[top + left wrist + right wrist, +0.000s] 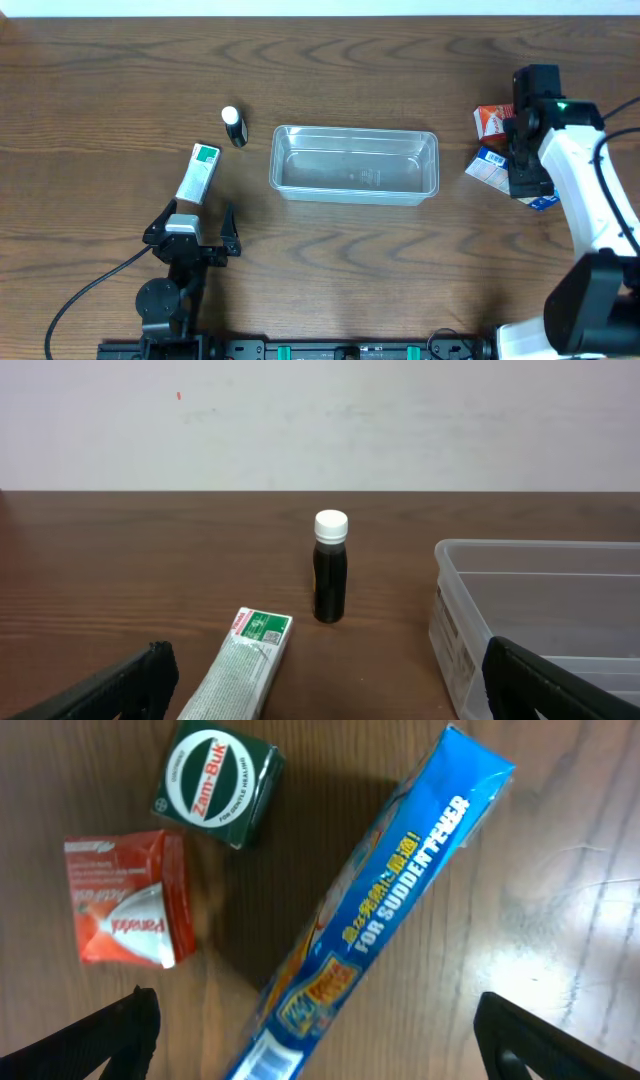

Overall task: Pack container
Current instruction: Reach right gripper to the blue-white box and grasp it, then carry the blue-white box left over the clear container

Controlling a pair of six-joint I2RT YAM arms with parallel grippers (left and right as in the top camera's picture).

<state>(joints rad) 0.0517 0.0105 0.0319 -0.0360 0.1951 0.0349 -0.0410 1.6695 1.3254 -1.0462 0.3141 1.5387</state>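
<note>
My right gripper is not lined up with the box's slant, but should next grab the long blue box across its narrow width, to pack it lengthwise into the container (355, 165).
The clear plastic container (355, 165) stands empty at the table's middle; its left end shows in the left wrist view (520, 610). My left gripper (192, 232) is open near the front edge, just in front of a white and green box (198, 172) (245, 665). A small dark bottle with a white cap (234, 126) (330, 565) stands upright left of the container. My right gripper (528, 150) is open above a long blue box (370, 920), whose ends show in the overhead view (488, 166). A red box (128, 912) (490, 121) and a dark green box (215, 782) lie beside it.
A black cable (75, 300) runs from the left arm toward the front left. A white wall (320, 420) rises behind the table's far edge.
</note>
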